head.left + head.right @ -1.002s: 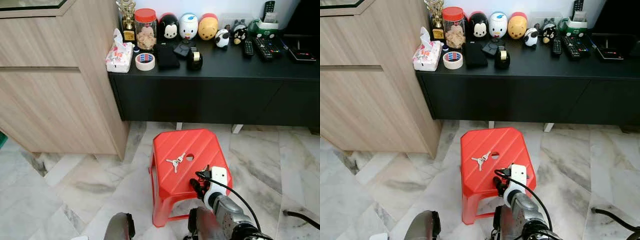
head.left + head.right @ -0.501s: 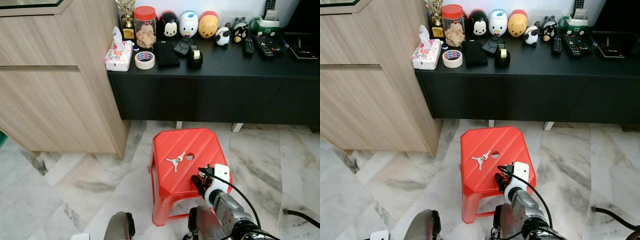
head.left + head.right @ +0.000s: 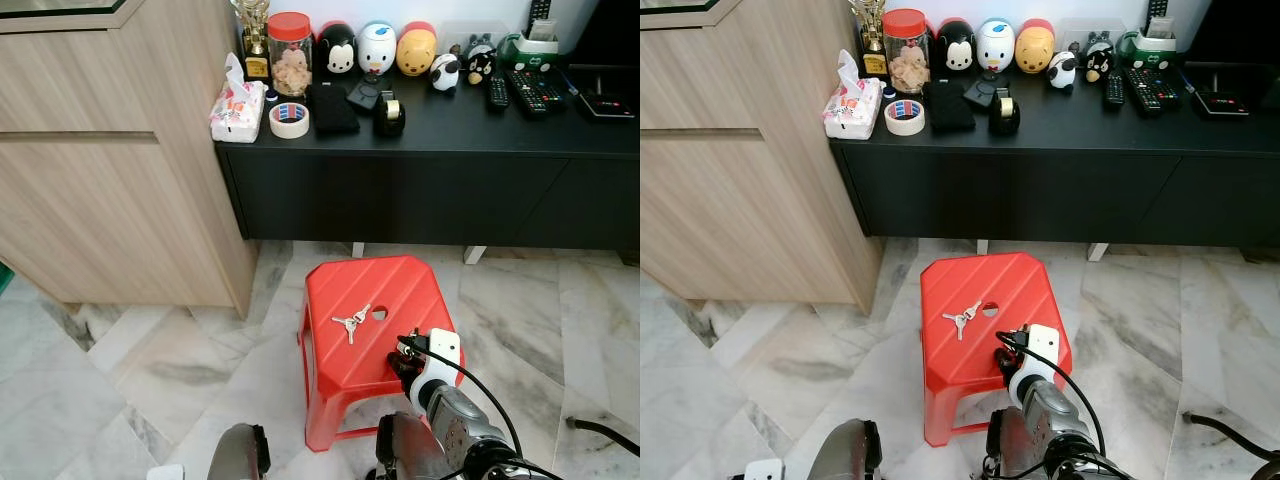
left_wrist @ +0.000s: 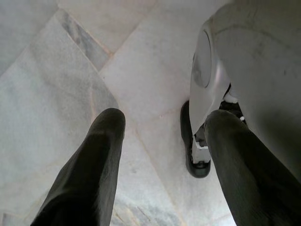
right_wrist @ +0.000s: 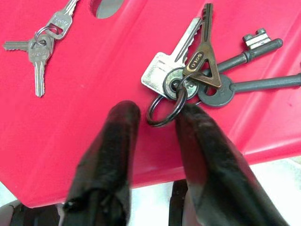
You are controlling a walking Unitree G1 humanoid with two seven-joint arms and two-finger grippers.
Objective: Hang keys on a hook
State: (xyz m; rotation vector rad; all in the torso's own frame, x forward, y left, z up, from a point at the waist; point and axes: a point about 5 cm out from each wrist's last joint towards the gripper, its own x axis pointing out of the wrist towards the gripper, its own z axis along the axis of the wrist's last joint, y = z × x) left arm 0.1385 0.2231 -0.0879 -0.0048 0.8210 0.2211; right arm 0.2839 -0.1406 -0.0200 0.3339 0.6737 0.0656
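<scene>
The keys lie flat and overlap, so the right gripper should next grab them by the dark ring's loose loop (image 5: 162, 123), which sticks out.
A bunch of keys (image 5: 197, 70) on a dark ring (image 5: 164, 107) lies on the red stool (image 3: 400, 285) near its front right edge: a silver key, a brass one marked SOLO and two dark long-shafted keys. My right gripper (image 5: 156, 115) is open just above the stool top, with the ring lying between its fingertips (image 5: 124, 117). In the left eye view the right gripper (image 3: 405, 358) sits at the stool's near right corner. A smaller set of silver keys (image 3: 351, 323) lies by the stool's hole (image 3: 379, 313). My left gripper (image 4: 160, 127) hangs open over the floor.
A black low cabinet (image 3: 430, 180) behind the stool carries a tape roll (image 3: 290, 121), a jar, toy figures and remote controls. A tall wooden cabinet (image 3: 110, 150) stands on the left. The marble floor (image 3: 150, 370) surrounds the stool. My own foot (image 4: 195, 155) is below the left gripper.
The right gripper has edged slightly forward over the stool's near right corner. The camera has shifted a little. Both sets of keys lie where they were.
</scene>
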